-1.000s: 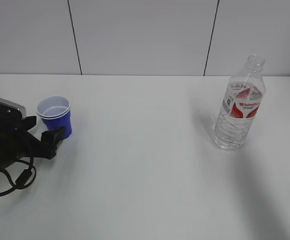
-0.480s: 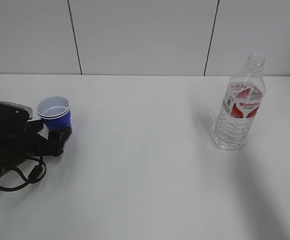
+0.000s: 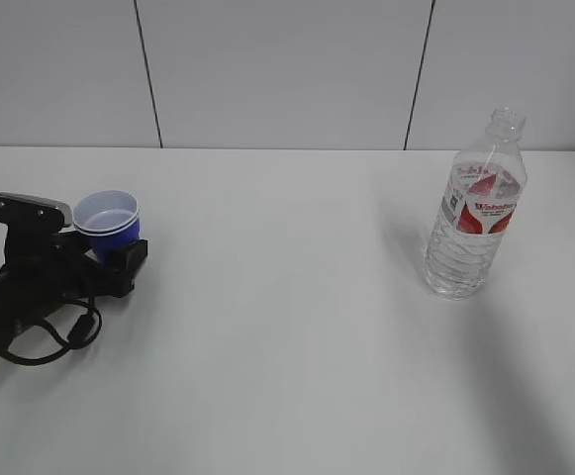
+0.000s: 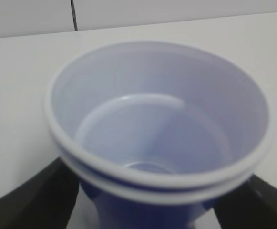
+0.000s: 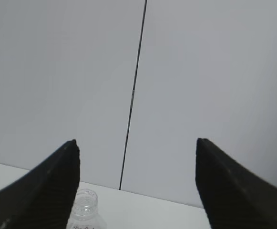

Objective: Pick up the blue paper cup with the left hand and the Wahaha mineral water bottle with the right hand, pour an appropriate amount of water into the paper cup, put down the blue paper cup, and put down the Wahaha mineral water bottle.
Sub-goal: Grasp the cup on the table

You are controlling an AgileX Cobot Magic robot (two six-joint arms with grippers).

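Observation:
My left gripper grabs the blue paper cup by its blue side (image 3: 110, 237) next. The blue paper cup's white rim (image 3: 107, 194) stays free to receive the water.
The blue paper cup (image 3: 108, 220) stands upright and empty at the table's left, with a white inside and a doubled white rim. My left gripper (image 3: 106, 249) is open with its jaws either side of the cup's lower body. In the left wrist view the cup (image 4: 157, 129) fills the frame, with black fingers (image 4: 28, 200) at the bottom corners and a small gap on the left side. The Wahaha bottle (image 3: 471, 213) stands upright and capless at the right. My right gripper (image 5: 136, 142) is wide open and empty, above and in front of the bottle neck (image 5: 83, 205). It is outside the exterior view.
The white table (image 3: 287, 327) runs back to a grey panelled wall (image 3: 287, 69) with dark seams. Black cables (image 3: 40, 341) loop under the left arm near the table's left edge.
My left gripper has moved forward and right along the table, and its jaws now stand around the cup. The cup and bottle have not moved.

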